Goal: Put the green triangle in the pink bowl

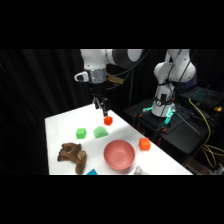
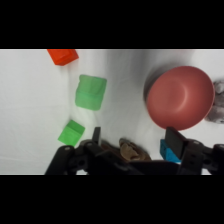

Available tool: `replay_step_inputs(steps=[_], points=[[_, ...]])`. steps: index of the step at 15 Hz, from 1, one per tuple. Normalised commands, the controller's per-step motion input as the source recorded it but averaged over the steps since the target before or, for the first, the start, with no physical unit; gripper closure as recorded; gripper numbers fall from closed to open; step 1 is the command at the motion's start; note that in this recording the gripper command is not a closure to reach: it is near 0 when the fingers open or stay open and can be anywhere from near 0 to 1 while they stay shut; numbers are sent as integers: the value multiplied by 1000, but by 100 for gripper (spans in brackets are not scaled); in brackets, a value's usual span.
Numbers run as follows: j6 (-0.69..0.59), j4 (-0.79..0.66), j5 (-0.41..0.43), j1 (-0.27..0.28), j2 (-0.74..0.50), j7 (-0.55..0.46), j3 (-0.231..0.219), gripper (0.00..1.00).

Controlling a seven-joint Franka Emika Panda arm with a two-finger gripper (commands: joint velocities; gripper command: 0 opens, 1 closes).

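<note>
I should grab the green triangle (image 1: 100,132) by its opposite sides with my gripper next, and then put it in the pink bowl (image 1: 119,154).
The green triangle (image 1: 100,132) is a light-green wedge lying on the white table, left of and behind the pink bowl (image 1: 119,154). In the wrist view the green triangle (image 2: 90,92) lies left of the pink bowl (image 2: 181,98), with bare table between them. My gripper (image 1: 101,106) hangs high above the table, in front of a red block (image 1: 108,120) and higher than the wedge. Seen from the wrist, the gripper (image 2: 135,139) is open with nothing between its fingers.
A small green cube (image 1: 81,133) sits left of the wedge. An orange block (image 1: 144,144) lies right of the bowl. A brown lumpy object (image 1: 72,154) and a blue piece (image 1: 91,172) lie at the front. The table's right edge runs near dark equipment (image 1: 165,115).
</note>
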Motion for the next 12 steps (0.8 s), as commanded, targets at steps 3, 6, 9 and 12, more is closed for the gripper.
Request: replay_step_inputs(steps=[3, 6, 9, 12], points=[[50, 32, -80, -49, 34, 21, -9, 0], [120, 67, -42, -122, 94, -105, -68, 0], [122, 116, 54, -157, 123, -210, -85, 0], [92, 170, 105, -118, 154, -217, -48, 0]])
